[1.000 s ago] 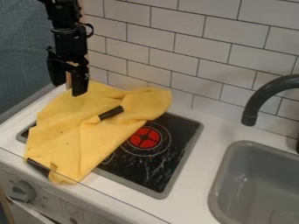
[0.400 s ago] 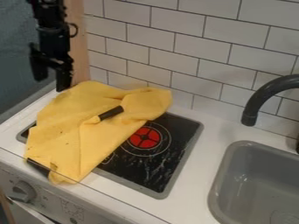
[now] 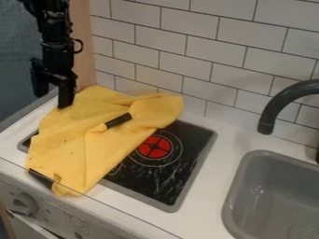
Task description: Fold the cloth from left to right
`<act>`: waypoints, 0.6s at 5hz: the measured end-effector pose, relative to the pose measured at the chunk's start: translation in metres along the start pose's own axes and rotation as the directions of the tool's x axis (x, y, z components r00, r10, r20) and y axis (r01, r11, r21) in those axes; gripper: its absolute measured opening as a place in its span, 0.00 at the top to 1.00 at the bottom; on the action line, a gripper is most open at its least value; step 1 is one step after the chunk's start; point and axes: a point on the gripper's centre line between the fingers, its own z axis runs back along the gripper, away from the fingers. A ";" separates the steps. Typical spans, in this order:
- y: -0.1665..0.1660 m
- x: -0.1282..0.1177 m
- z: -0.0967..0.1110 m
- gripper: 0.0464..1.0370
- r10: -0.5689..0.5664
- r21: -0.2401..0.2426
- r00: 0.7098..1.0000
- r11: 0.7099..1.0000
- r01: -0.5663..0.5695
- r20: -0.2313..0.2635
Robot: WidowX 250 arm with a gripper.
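My gripper grips the yellow cloth by its back corner beside the wooden panel next, to fold the cloth [image 3: 74, 144] over the stove top.
The gripper [image 3: 52, 99] hangs at the upper left, its two fingers spread apart with nothing between them. Its right finger is at the back left edge of the yellow cloth [image 3: 74, 144]; I cannot tell whether it touches. The cloth lies crumpled and creased over the left part of the black stove top [image 3: 181, 163], its front corner hanging over the counter's front edge. A folded flap of it points to the back right. A short dark piece [image 3: 118, 120] shows at the middle of the cloth.
To the right, a grey sink [image 3: 274, 196] is set into the white counter [image 3: 209, 200], with a dark curved faucet [image 3: 280, 103] above it. A white tiled wall [image 3: 187, 56] stands behind. A knob [image 3: 24, 204] is on the front panel at the lower left.
The gripper has moved left from above the cloth's back part, then come down a little at the cloth's left edge. The cloth has kept its shape and place.
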 end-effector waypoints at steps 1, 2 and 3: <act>-0.001 0.000 -0.002 0.04 -0.011 -0.004 1.000 1.000 0.011 -0.003; -0.007 0.005 0.000 0.04 -0.043 -0.008 0.999 0.999 0.043 0.008; -0.010 0.007 -0.003 0.04 -0.056 -0.020 0.998 0.998 0.057 0.027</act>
